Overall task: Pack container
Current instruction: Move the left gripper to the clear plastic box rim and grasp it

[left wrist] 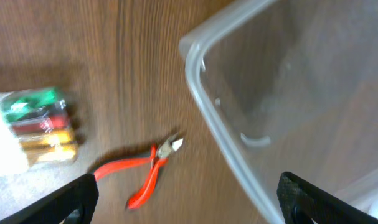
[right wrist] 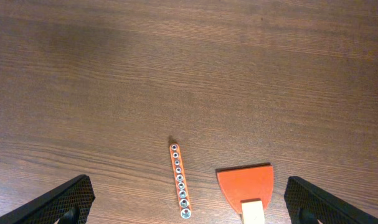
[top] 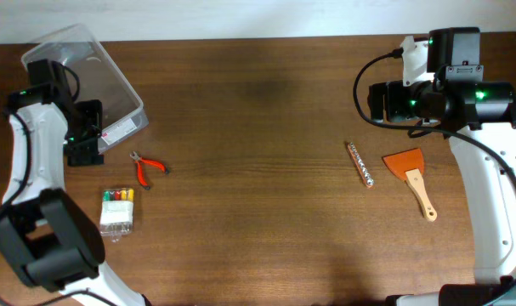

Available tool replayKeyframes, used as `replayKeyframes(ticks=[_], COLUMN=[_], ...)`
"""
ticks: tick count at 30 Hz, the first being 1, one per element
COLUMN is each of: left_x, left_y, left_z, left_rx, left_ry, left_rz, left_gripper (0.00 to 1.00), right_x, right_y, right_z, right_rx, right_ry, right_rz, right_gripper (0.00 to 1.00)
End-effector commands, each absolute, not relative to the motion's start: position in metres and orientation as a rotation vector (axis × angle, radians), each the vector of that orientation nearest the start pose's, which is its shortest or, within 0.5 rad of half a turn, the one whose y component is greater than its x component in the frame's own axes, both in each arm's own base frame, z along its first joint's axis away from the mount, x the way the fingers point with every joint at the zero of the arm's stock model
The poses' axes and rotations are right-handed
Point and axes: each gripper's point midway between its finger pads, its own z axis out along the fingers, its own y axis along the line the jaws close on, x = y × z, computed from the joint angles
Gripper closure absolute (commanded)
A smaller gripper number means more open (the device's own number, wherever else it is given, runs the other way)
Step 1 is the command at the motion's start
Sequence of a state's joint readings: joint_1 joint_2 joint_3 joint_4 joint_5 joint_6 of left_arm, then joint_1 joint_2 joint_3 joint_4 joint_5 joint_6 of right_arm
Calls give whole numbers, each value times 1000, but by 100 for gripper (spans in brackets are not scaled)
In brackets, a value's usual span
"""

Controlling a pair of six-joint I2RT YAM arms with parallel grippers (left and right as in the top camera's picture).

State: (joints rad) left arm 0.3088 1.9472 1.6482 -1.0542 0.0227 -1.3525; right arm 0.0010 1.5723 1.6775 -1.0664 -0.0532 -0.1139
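Note:
Next, my left gripper grabs the container's rim at the label end, one finger inside, to bring the clear plastic container (top: pixel 96 76) to the middle of the table for packing.
The clear plastic container (top: pixel 96 76) sits at the table's far left with its white-red label end (top: pixel 121 129) toward the front. My left gripper (top: pixel 84 136) is open at that end. In the left wrist view the container rim (left wrist: pixel 204 93) runs between my fingers (left wrist: pixel 189 202), one finger over the tub and one over the table. Red pliers (top: pixel 147 168) (left wrist: pixel 145 171) and a pack of coloured markers (top: pixel 117 211) (left wrist: pixel 33 134) lie just in front. My right gripper (top: pixel 381 102) (right wrist: pixel 189 202) is open and empty, above and behind the socket rail (top: pixel 360 164) (right wrist: pixel 180 180) and the orange scraper (top: pixel 411 174) (right wrist: pixel 246 186).
The brown wooden table (top: pixel 258 127) carries the tools in two groups, at the left front and at the right. A white wall edge runs along the back.

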Motion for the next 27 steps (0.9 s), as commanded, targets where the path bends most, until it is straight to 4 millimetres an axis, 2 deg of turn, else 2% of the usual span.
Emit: replayKeyframes(ticks=[1, 7, 11, 17, 27], left_x=[410, 422, 431, 442, 442], left_y=[134, 138, 142, 145, 144], left_z=[91, 73, 73, 77, 70], left_rx=[-2241, -2247, -2222, -2189, -2195], left_ry=[1917, 1898, 1876, 1847, 1857], left_rz=[-134, -140, -165, -201, -192], left_gripper=[6, 8, 25, 36, 37], right_x=[399, 396, 394, 392, 390], right_y=[13, 13, 13, 13, 13], right_z=[268, 266, 264, 263, 262], right_rx=[-188, -188, -188, -189, -189], right_ry=[2510, 2527, 2537, 2549, 2554], right_rz=[28, 29, 31, 32, 32], right_gripper=[1, 1, 1, 1, 1])
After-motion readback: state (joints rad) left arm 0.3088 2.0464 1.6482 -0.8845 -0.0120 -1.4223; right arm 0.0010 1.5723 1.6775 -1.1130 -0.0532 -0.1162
